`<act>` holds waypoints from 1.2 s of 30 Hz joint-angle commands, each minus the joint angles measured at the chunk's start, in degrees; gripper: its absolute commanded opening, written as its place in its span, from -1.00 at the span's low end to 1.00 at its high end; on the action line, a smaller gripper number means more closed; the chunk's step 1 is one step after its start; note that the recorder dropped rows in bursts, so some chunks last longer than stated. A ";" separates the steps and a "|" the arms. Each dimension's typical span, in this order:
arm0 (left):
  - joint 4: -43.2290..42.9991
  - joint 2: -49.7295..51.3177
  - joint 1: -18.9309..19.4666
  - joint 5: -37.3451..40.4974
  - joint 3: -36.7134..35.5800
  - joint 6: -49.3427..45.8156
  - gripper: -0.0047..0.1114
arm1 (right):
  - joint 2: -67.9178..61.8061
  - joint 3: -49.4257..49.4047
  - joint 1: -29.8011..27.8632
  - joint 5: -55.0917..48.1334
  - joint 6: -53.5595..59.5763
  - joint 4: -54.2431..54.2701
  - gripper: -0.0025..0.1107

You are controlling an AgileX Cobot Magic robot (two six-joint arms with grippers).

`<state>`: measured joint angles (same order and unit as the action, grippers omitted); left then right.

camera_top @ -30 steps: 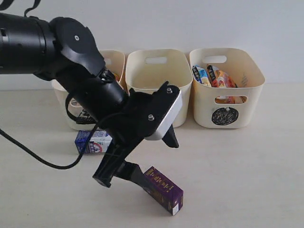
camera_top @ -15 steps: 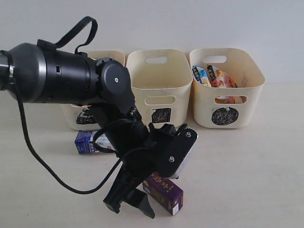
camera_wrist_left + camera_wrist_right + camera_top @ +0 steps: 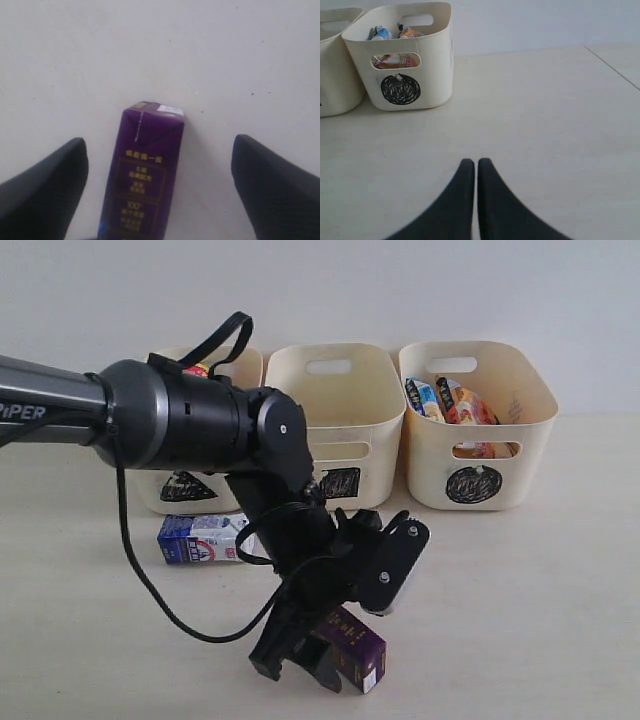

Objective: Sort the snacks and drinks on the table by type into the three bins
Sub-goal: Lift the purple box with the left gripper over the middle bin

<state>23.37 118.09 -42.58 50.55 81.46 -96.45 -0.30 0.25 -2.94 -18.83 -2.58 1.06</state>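
The purple carton is a drink to sort into its bin, so the robot's left gripper needs to grab it by its long sides next.
A small purple carton (image 3: 358, 646) lies flat on the table near the front. My left gripper (image 3: 308, 668) hangs low over it, open, with one finger on each side of the carton (image 3: 150, 170) and gaps on both sides. A blue-white milk carton (image 3: 198, 538) lies on its side in front of the left bin (image 3: 152, 490). The middle bin (image 3: 335, 390) bears a black square. The right bin (image 3: 478, 430), marked with a circle, holds orange-white and blue crinkly bags (image 3: 450, 400). My right gripper (image 3: 476, 162) is shut on nothing above bare table, some way from the circle bin (image 3: 402, 60).
The left arm (image 3: 190, 430) and its cable cover much of the left bin. A seam in the table (image 3: 612, 67) runs at the far side of the right wrist view. The wall stands close behind the bins.
The left arm has swung down and forward. Its open gripper has dropped from above the purple carton to straddle it. The cartons and the right gripper have not moved.
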 commanded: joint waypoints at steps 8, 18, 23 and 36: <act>-3.92 2.76 -0.30 0.45 1.00 2.16 0.29 | 0.30 -0.25 0.14 0.46 -0.03 -0.05 -0.96; -5.04 2.77 -0.30 -5.38 1.00 6.20 -0.84 | 0.30 -0.25 0.14 0.46 -0.03 -0.05 -0.96; -6.10 0.02 -0.30 -5.86 1.00 11.97 -0.84 | 0.30 -0.25 0.14 0.46 -0.03 -0.05 -0.96; -7.58 -12.86 0.66 -18.82 1.23 25.65 -0.84 | 0.30 -0.25 0.14 0.46 -0.03 -0.05 -0.96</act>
<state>16.57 107.12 -42.58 38.10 82.16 -75.09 -0.30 0.25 -2.94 -18.83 -2.58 1.06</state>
